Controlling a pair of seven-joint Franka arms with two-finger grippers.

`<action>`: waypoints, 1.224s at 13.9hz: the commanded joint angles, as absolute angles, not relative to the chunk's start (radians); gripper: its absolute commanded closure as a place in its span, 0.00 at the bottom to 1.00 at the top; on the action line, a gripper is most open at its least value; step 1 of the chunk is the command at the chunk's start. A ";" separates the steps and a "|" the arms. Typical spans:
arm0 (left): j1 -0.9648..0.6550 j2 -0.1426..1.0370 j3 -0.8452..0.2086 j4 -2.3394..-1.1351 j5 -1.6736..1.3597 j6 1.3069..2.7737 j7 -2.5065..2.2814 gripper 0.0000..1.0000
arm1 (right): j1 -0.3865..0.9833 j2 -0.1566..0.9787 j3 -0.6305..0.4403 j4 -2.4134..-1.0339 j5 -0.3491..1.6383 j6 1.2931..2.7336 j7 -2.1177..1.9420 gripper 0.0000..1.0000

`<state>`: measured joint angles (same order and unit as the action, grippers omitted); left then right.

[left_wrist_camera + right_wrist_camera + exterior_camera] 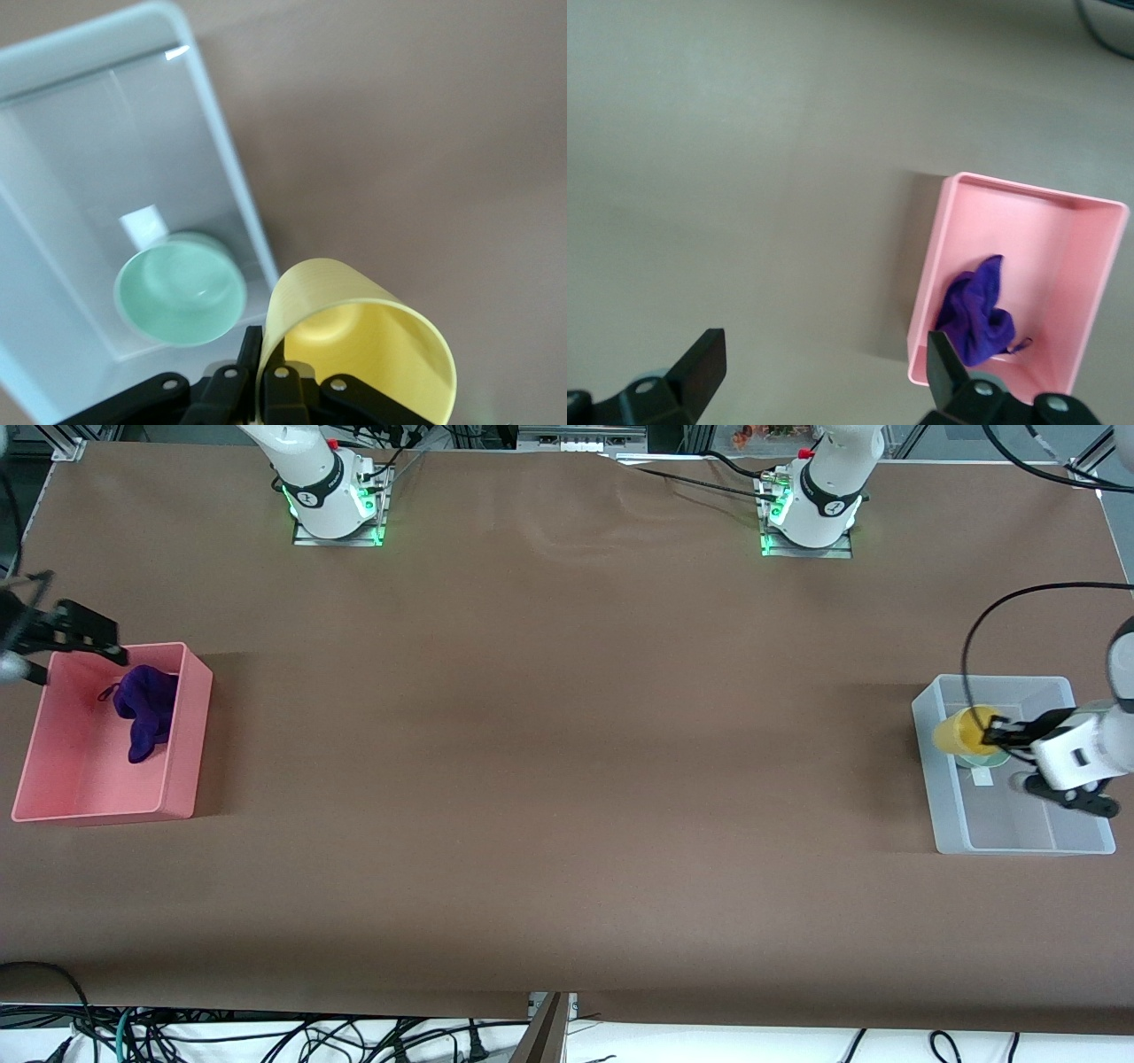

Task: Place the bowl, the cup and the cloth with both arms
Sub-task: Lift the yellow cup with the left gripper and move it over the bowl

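Note:
My left gripper needs to keep holding the cup from here and move it about 13 cm down and about 11 cm across, into the bowl, before it lets go, since the yellow cup's base (308,274) hangs beside the mint-green bowl's opening (182,292).
My left gripper (997,733) is shut on the rim of the yellow cup (961,731) and holds it tilted above the clear bin (1019,843). The mint-green bowl (983,760) sits upright in that bin, lower than the cup and off to one side of it. In the left wrist view, my left gripper (263,363) pinches the cup's (363,345) wall, with the bowl (180,295) to the left of the cup. The purple cloth (146,704) lies crumpled in the pink bin (182,735). My right gripper (106,642) is open and empty, up over the pink bin's edge. In the right wrist view, my right gripper (822,345) is above the cloth (976,310).
The pink bin (939,248) stands at the right arm's end of the brown table, the clear bin (230,168) at the left arm's end. A small white label (143,226) lies on the clear bin's floor beside the bowl.

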<state>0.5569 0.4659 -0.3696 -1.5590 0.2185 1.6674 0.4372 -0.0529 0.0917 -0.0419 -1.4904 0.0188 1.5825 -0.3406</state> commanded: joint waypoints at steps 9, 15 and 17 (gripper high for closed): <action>0.704 0.468 -0.380 -1.792 0.351 1.879 0.557 1.00 | -0.040 0.052 -0.052 -1.509 0.003 1.490 -0.172 0.00; 0.747 0.534 -0.377 -1.798 0.365 1.997 0.629 1.00 | -0.029 0.057 -0.041 -1.499 -0.037 1.434 -0.160 0.00; 0.749 0.535 -0.374 -1.798 0.373 1.997 0.647 1.00 | -0.029 0.061 -0.041 -1.493 -0.037 1.420 -0.160 0.00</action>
<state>0.7372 0.5373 -0.3667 -1.7945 0.3414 1.9869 0.6155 -0.0342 0.0616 -0.0470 -1.5047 -0.0189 1.4477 -0.1773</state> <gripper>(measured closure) 0.965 0.000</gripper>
